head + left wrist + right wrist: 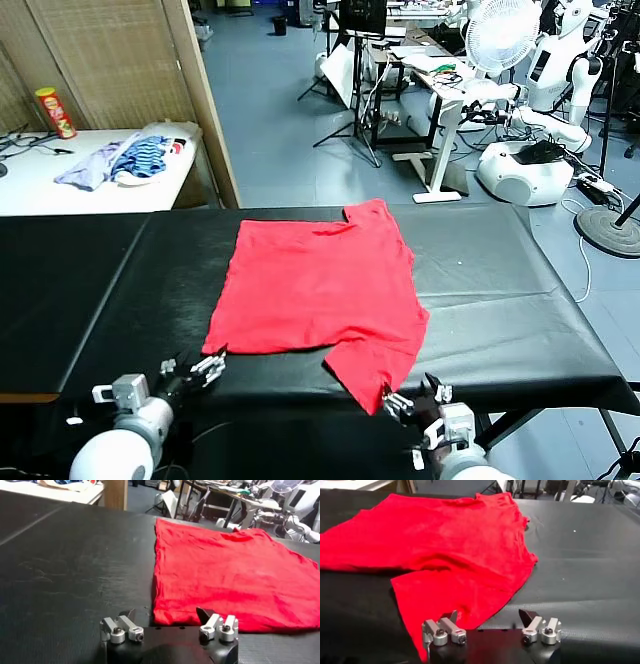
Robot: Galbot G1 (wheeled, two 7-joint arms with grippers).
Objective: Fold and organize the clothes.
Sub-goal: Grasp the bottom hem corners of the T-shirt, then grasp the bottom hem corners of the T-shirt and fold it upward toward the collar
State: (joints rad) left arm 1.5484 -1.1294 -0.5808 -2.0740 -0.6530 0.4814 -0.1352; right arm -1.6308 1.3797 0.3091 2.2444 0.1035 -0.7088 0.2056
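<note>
The red T-shirt's sleeve needs to be folded in over the shirt's body (310, 280). I should use my right gripper to grab that sleeve's tip (372, 400).
A bright red T-shirt (320, 285) lies spread flat on the black table (500, 300), one short sleeve (375, 365) pointing at the near right edge. My left gripper (208, 366) sits low at the shirt's near left corner. In the left wrist view that gripper (167, 614) is open, and the shirt's hem corner (170, 612) lies between its fingers. My right gripper (412, 398) is at the tip of the sleeve. In the right wrist view it (489, 616) is open, with the sleeve's edge (465, 610) reaching in beside one finger (451, 617).
A white side table (40, 185) at the back left carries a pile of lilac and blue-striped garments (125, 160) and a red can (55, 112). A wooden post (210, 100) stands behind the table. A fan (503, 35) and white robots (560, 70) stand at the back right.
</note>
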